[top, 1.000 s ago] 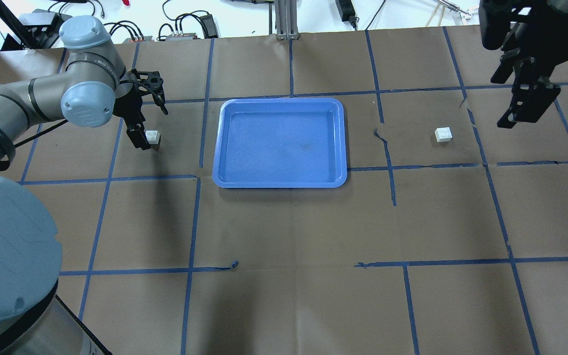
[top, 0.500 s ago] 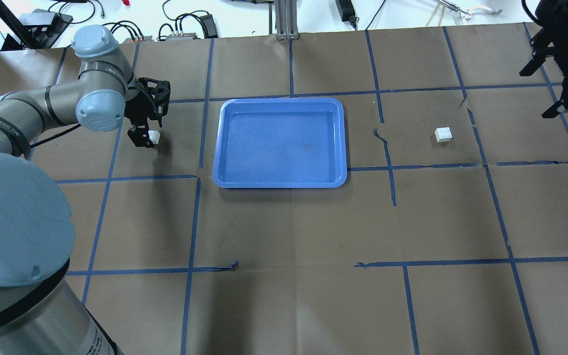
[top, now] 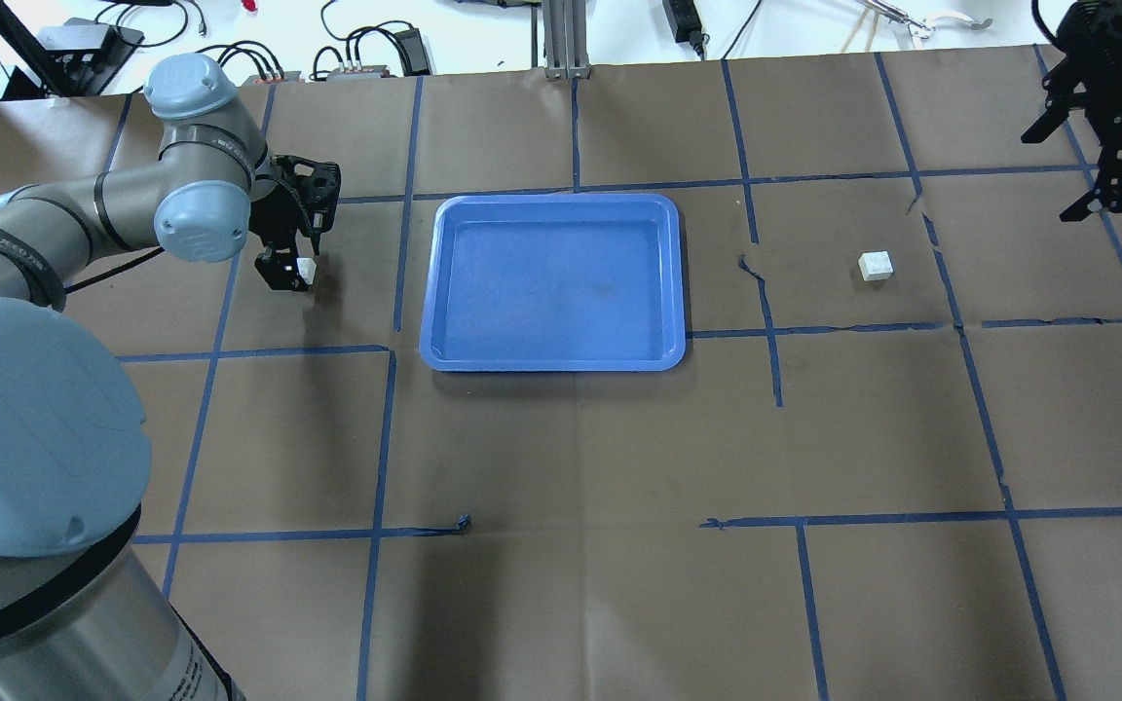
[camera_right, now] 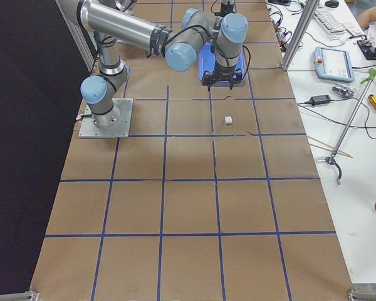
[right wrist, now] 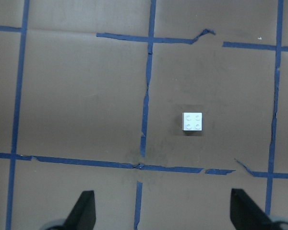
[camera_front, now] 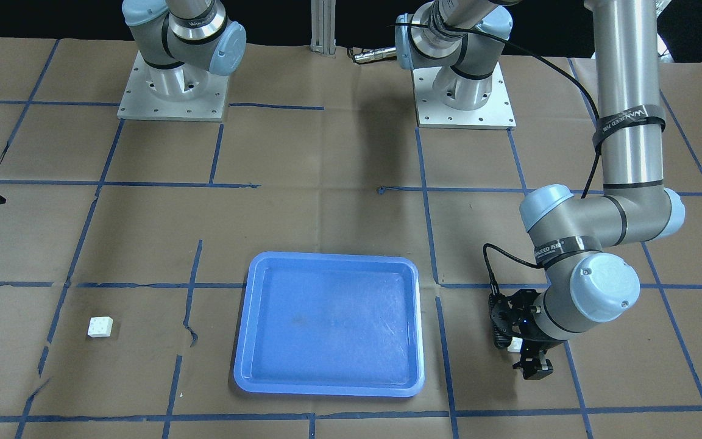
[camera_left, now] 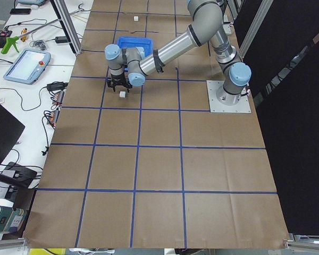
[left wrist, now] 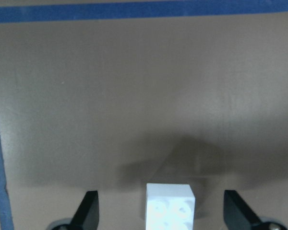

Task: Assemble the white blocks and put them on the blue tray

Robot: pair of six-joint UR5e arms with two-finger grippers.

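Note:
My left gripper should grab the smooth sides, keeping the white block's studded top (left wrist: 170, 211) free for assembly.
One white block (top: 306, 267) sits on the table left of the blue tray (top: 554, 282). My left gripper (top: 294, 261) is low over it and open. In the left wrist view the block (left wrist: 170, 207) stands between the two fingers (left wrist: 89, 211) with gaps on both sides. The other white block (top: 877, 265) lies alone right of the tray, studs up, and shows in the right wrist view (right wrist: 192, 121). My right gripper (top: 1072, 170) is open and empty, high above the table's far right. The tray (camera_front: 326, 366) is empty.
Brown paper with blue tape lines covers the table (top: 580, 458). Cables and power supplies (top: 366, 54) lie beyond the far edge. The two arm bases (camera_front: 171, 91) stand at the robot side of the table.
The left gripper has moved down over the left block and turned slightly. The right gripper swung away toward the far right edge, then held nearly still. Neither block moved.

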